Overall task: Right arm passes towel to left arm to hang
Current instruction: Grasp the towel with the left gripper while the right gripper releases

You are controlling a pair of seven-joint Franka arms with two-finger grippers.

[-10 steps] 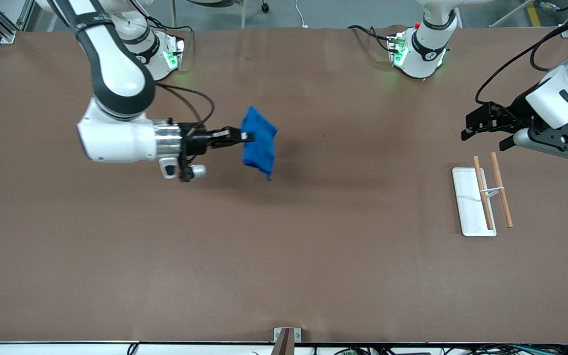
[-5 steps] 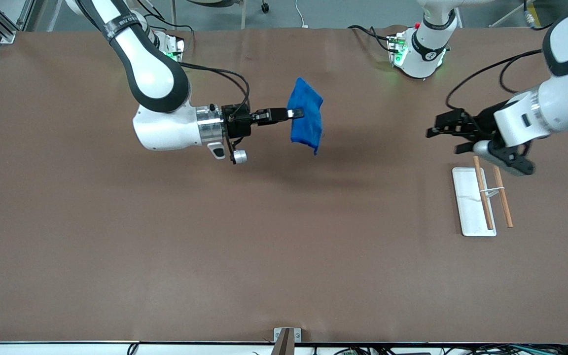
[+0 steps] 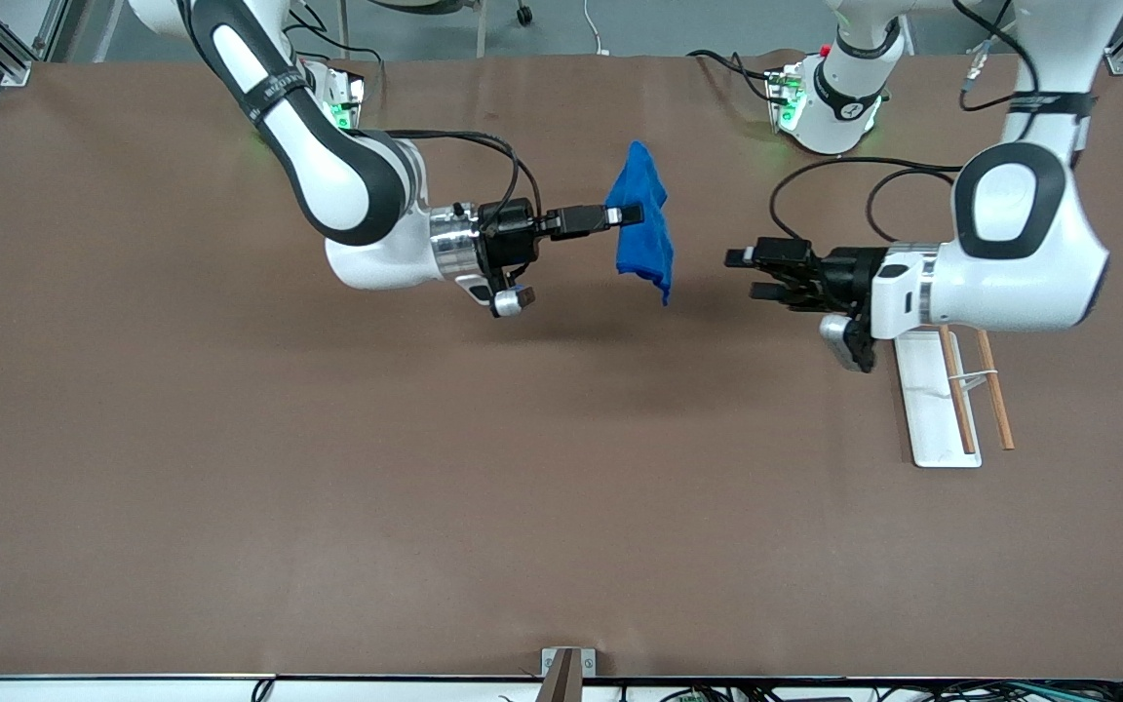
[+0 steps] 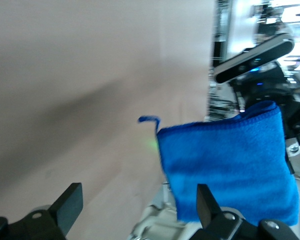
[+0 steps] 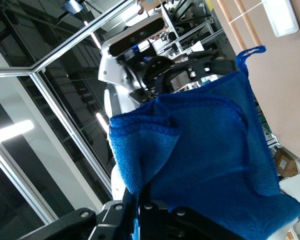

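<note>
I should hang the blue towel on the wooden rods, so my left gripper next needs to take hold of it by its edge (image 3: 664, 240) (image 4: 168, 172) beside its threaded corner.
My right gripper (image 3: 626, 214) is shut on the edge of the bright blue towel (image 3: 645, 236) and holds it hanging in the air over the middle of the table. In the right wrist view the towel (image 5: 205, 160) fills the view above the closed jaws. My left gripper (image 3: 739, 274) is open and empty, level with the towel and a short gap away from it, pointing at it. In the left wrist view the towel (image 4: 230, 165) hangs just ahead of the open fingers (image 4: 207, 205), with a short thread (image 4: 149, 120) at one corner.
A white tray (image 3: 929, 405) with a rack of two wooden rods (image 3: 994, 390) lies on the brown table (image 3: 328, 487) toward the left arm's end, partly under the left arm's wrist. The arms' bases stand along the table's top edge.
My right gripper has carried the towel toward the left arm's end. My left gripper has swung from over the tray toward the towel and now faces it closely, still open.
</note>
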